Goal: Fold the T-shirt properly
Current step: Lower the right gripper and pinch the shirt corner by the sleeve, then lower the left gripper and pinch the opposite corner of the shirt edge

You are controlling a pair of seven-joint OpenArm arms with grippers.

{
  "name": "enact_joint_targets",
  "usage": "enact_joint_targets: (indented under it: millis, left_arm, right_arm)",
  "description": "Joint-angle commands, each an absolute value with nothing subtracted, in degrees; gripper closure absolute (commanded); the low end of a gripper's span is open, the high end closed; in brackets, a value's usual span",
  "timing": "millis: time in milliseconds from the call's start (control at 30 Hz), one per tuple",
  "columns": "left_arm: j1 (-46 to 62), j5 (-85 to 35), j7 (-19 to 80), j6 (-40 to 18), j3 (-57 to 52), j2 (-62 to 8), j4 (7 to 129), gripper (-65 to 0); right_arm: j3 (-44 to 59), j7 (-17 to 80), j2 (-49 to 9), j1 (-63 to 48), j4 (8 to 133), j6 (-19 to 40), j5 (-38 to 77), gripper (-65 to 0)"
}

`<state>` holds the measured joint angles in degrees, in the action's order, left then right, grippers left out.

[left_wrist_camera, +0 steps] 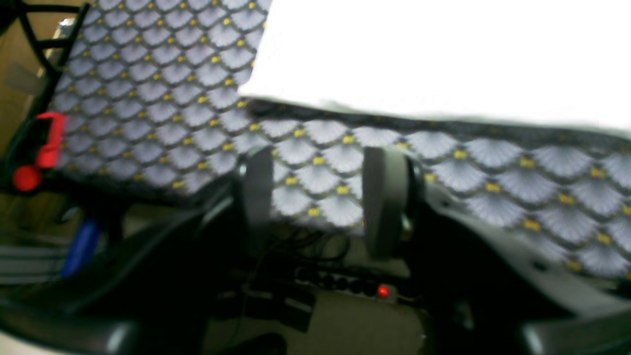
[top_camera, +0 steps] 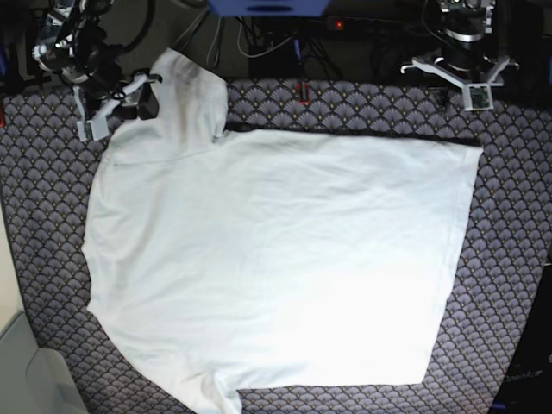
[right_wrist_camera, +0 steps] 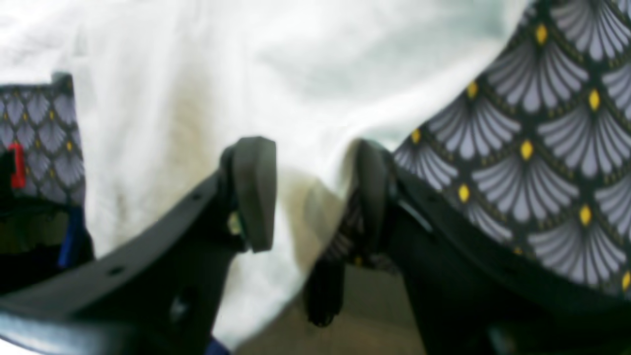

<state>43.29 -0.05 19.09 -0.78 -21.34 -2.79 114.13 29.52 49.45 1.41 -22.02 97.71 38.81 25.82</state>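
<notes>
One finger of the right gripper presses on the white cloth (right_wrist_camera: 296, 74) and the other reaches down past the sleeve's edge (right_wrist_camera: 349, 157), so the right gripper should close now. Closing now would hold the sleeve.
The white T-shirt (top_camera: 276, 259) lies spread flat on the patterned tablecloth (top_camera: 509, 259), with one sleeve (top_camera: 185, 86) reaching the far left edge. My right gripper (top_camera: 116, 103) is at that sleeve. In the right wrist view it (right_wrist_camera: 313, 192) is open, with the sleeve's white cloth (right_wrist_camera: 296, 74) lying between and beyond its fingers, not pinched. My left gripper (top_camera: 461, 73) hovers at the far right edge, off the shirt. In the left wrist view it (left_wrist_camera: 320, 197) is open and empty over the table edge, with the shirt (left_wrist_camera: 443, 54) beyond it.
The table's far edge runs just behind both grippers. Past it are cables and a power strip with a red light (left_wrist_camera: 383, 291), also seen in the base view (top_camera: 336, 24). A red clamp (top_camera: 302, 90) sits on the far edge. A pale bin corner (top_camera: 21, 371) shows at front left.
</notes>
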Motion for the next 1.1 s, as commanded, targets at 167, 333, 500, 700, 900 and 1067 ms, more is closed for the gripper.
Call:
enact_joint_targets:
  millis: [167,333,500,700,900,1067]
  left_arm:
    - [43.74,0.31,17.8,-0.31,-22.37,-3.21,115.38,-29.4]
    - [43.38,0.13,17.89,-0.31,-22.37,-3.12,115.3,-29.4]
    - [40.75,0.04,17.89,-0.31,-22.46,-3.21,114.95,-29.5]
    - [36.09,0.04,23.08,-0.31,-22.46,-3.21,114.95,-36.6]
    - [32.57,0.04,25.1,-0.31,-22.46,-3.21,114.68,-39.7]
    - [30.55,0.04,25.19,-0.31,-23.78,-3.21,113.8,-39.9]
  right_arm:
    - [29.41,50.68,1.27,-22.29,97.71,39.25,25.1,-26.1]
    - [29.32,50.68,1.27,-22.29,97.71,39.25,25.1,-10.6]
    - [29.32,50.68,1.27,-22.29,97.8,39.25,25.1,0.0]
    - [29.41,50.68,0.92,-22.46,98.24,39.25,25.1,0.0]
    - [29.67,50.68,0.22,-22.73,101.49,39.34,25.1,0.0]
    - [29.76,50.68,0.04,-22.73,103.52,39.34,25.1,0.0]
